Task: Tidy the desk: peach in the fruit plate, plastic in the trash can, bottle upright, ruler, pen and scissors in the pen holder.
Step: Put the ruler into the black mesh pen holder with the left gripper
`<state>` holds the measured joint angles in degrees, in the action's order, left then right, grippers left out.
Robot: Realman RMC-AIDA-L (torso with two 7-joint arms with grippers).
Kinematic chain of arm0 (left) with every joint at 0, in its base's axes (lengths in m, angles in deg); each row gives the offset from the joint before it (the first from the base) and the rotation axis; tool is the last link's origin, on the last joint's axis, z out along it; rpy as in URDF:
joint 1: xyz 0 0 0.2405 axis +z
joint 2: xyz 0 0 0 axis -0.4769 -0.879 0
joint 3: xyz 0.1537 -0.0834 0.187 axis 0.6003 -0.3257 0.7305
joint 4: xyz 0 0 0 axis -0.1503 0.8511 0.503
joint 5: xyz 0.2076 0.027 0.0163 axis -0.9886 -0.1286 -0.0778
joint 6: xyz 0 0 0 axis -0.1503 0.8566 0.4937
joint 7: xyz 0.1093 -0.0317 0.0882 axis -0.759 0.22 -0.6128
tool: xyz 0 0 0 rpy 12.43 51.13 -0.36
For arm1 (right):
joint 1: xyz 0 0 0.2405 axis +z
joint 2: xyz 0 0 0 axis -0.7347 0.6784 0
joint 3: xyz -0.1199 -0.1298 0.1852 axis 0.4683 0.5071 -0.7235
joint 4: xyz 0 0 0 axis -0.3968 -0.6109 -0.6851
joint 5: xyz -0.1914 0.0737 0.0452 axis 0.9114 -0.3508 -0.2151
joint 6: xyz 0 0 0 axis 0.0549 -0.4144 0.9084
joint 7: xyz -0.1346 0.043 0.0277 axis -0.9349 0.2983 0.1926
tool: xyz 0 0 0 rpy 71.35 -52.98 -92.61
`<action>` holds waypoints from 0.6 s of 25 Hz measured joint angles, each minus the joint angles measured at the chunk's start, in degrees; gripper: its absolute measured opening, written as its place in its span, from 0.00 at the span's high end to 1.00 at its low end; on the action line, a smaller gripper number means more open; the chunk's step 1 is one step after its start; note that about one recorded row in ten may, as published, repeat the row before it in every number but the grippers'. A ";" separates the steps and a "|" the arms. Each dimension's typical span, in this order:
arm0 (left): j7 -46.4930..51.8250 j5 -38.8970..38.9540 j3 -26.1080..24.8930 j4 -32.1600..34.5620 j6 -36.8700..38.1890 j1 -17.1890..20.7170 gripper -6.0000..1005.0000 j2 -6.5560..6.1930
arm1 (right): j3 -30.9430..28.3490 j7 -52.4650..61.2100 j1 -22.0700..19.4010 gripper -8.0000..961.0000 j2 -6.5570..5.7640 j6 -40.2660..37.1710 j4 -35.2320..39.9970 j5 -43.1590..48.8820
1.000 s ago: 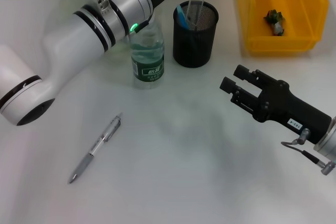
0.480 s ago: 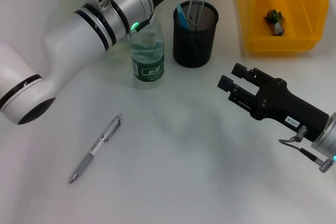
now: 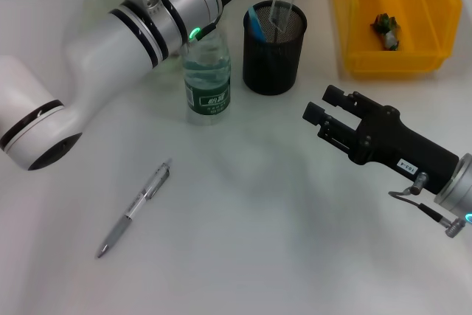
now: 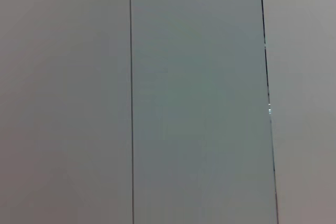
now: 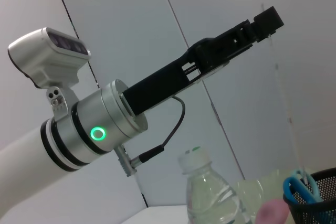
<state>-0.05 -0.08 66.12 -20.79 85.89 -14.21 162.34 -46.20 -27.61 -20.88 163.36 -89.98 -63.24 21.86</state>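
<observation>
The ruler's lower end stands inside the black mesh pen holder's rim (image 3: 293, 29), so it is time for my left gripper to let go of the clear ruler.
My left arm (image 3: 140, 27) reaches over the upright water bottle (image 3: 207, 79) toward the black mesh pen holder (image 3: 273, 49). Its gripper is at the top edge of the head view; the right wrist view shows the left gripper (image 5: 264, 20) shut on the top of a clear ruler (image 3: 279, 1), whose lower end stands in the holder. Blue scissors (image 3: 255, 18) stand in the holder too. A silver pen (image 3: 134, 210) lies on the table at front left. My right gripper (image 3: 323, 105) is open and empty, right of the holder. A pink peach (image 5: 273, 212) lies on a pale green plate (image 5: 254, 195).
A yellow bin (image 3: 346, 12) at the back right holds a crumpled piece of plastic. The bottle stands close to the pen holder's left side. The white table (image 3: 251, 241) spreads in front.
My left arm has shifted slightly up and away, and the ruler in the holder has tilted a little to the right. My right gripper has crept a little left and toward the holder.
</observation>
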 joint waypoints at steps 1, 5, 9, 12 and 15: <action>-0.02 0.00 0.00 -0.31 -0.29 -0.29 0.60 0.00 | 0.00 0.00 0.07 0.37 0.00 0.14 0.00 0.00; -0.05 -0.41 0.00 -0.53 -0.42 -0.55 0.60 0.00 | 0.00 0.00 0.20 0.37 0.00 0.16 0.00 0.00; -0.29 -0.61 0.00 -0.54 -0.53 -0.75 0.60 0.00 | 0.00 0.05 0.65 0.37 0.00 0.22 0.00 0.00; -1.22 -0.71 0.03 -0.54 -0.64 -0.94 0.60 0.00 | 0.00 0.06 0.71 0.37 0.00 0.26 0.00 0.00; -1.58 -0.69 0.09 -0.54 -0.91 -1.12 0.60 0.00 | 0.00 0.08 0.70 0.37 0.00 0.25 0.00 0.00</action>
<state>-1.63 -0.78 66.21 -21.33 84.98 -15.33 162.34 -46.20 -27.54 -20.18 163.36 -89.73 -63.24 21.87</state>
